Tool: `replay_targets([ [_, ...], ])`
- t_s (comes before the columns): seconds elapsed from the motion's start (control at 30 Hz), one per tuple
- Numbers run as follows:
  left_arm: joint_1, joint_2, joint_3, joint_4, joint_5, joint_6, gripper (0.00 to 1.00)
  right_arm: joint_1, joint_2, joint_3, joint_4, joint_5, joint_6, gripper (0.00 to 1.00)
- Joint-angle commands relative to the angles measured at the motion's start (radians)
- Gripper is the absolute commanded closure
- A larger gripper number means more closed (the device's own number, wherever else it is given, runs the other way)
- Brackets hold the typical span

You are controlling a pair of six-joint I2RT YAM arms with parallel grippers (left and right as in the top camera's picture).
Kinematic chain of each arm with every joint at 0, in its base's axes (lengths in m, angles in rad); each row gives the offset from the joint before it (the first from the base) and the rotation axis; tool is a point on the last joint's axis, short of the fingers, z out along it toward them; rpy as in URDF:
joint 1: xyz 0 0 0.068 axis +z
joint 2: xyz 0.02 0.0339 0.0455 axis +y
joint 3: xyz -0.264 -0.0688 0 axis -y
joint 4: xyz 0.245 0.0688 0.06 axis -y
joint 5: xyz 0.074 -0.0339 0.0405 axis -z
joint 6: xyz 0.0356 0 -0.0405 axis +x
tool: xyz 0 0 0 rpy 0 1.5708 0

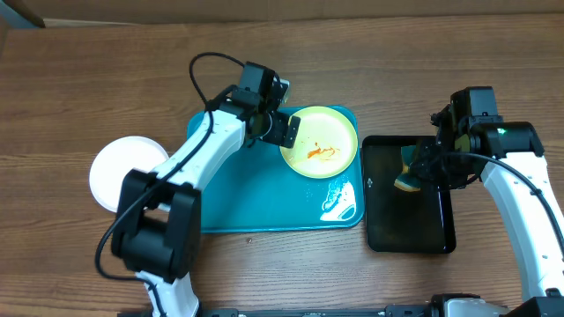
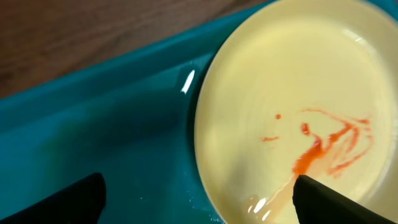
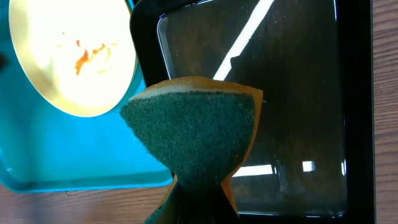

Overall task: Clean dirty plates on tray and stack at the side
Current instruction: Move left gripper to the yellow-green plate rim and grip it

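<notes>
Next, my left gripper grabs the yellow-green plate's rim (image 1: 283, 149) on the side facing the white plate (image 1: 119, 167), leaving the yellow-green plate's smeared side free to scrub and stack.
The pale yellow-green plate (image 1: 330, 132) lies in the far right corner of the turquoise tray (image 1: 256, 198), with orange-red sauce smears; it also shows in the left wrist view (image 2: 298, 81) and the right wrist view (image 3: 62, 56). My left gripper (image 1: 286, 132) is open at the plate's left rim, with one finger over the tray (image 2: 124, 124) and one over the plate (image 2: 199, 205). My right gripper (image 1: 421, 167) is shut on a green and orange sponge (image 3: 196, 134) and holds it above the black tray (image 3: 298, 93). White plate (image 1: 119, 167) rests on the table left of the tray; I cannot tell if it is a stack.
The smaller black tray (image 1: 410, 233) sits right of the turquoise tray and holds shiny liquid. A white patch (image 1: 339, 201) of glare lies in the turquoise tray's near right corner. The bare wooden table (image 1: 88, 70) surrounds everything.
</notes>
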Motion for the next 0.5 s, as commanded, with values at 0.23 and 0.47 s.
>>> replay_targets([
  [0.23, -0.001, 0.085, 0.012, -0.014, 0.024, -0.028, 0.35, 0.006, -0.008, -0.001, 0.003, -0.005, -0.007, 0.96],
  [0.47, -0.002, 0.086, -0.005, -0.025, 0.020, -0.031, 0.42, 0.006, -0.008, -0.001, -0.001, -0.006, -0.007, 0.96],
])
